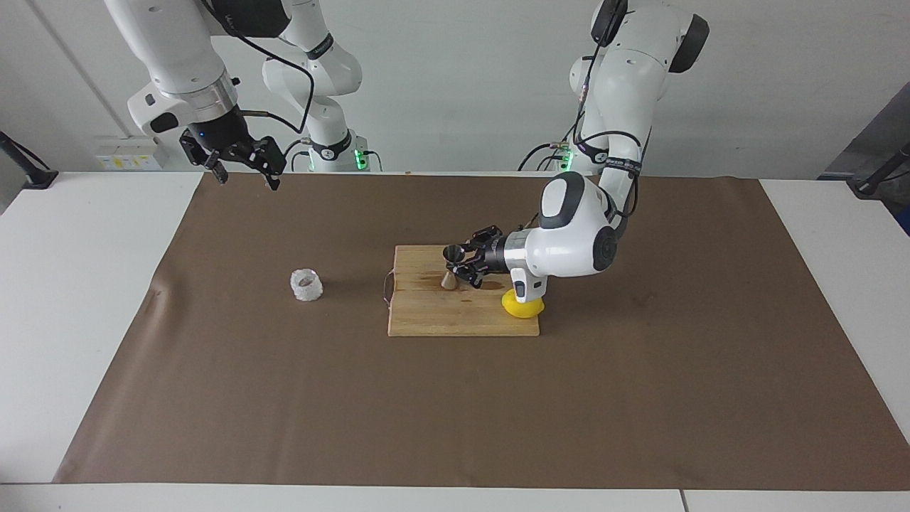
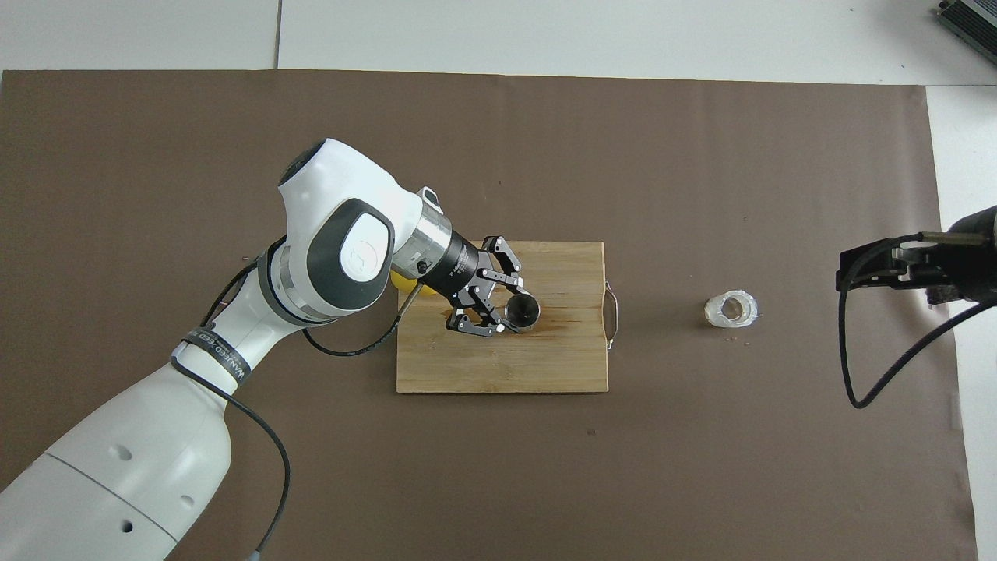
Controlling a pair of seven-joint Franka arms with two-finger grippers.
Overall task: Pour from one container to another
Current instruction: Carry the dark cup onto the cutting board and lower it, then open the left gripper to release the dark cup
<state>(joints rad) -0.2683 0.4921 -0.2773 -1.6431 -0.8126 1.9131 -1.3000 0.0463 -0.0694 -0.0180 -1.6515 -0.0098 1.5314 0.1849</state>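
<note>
The left gripper needs to open now: the steel jigger (image 2: 522, 312) is upright, low over the middle of the wooden board in the overhead view, so the jigger would stand.
My left gripper (image 1: 459, 265) is shut on the steel hourglass jigger (image 1: 450, 267), gripping it by its waist from the side. The jigger (image 2: 522, 312) stands upright with its dark open top up, over the middle of the wooden cutting board (image 1: 434, 316); whether its base touches the wood I cannot tell. The small clear faceted cup (image 1: 306, 284) stands alone on the brown mat toward the right arm's end of the table, and shows as a whitish ring (image 2: 731, 309) from above. My right gripper (image 1: 247, 179) hangs open and holds nothing, high over the mat's end beyond the clear cup, where the arm waits.
A yellow lemon (image 1: 524, 305) lies on the board's corner toward the left arm's end, partly covered by my left wrist. A dark wet stain (image 2: 557, 326) marks the board (image 2: 545, 366). A metal handle (image 2: 612, 314) sticks out of the board's end facing the cup.
</note>
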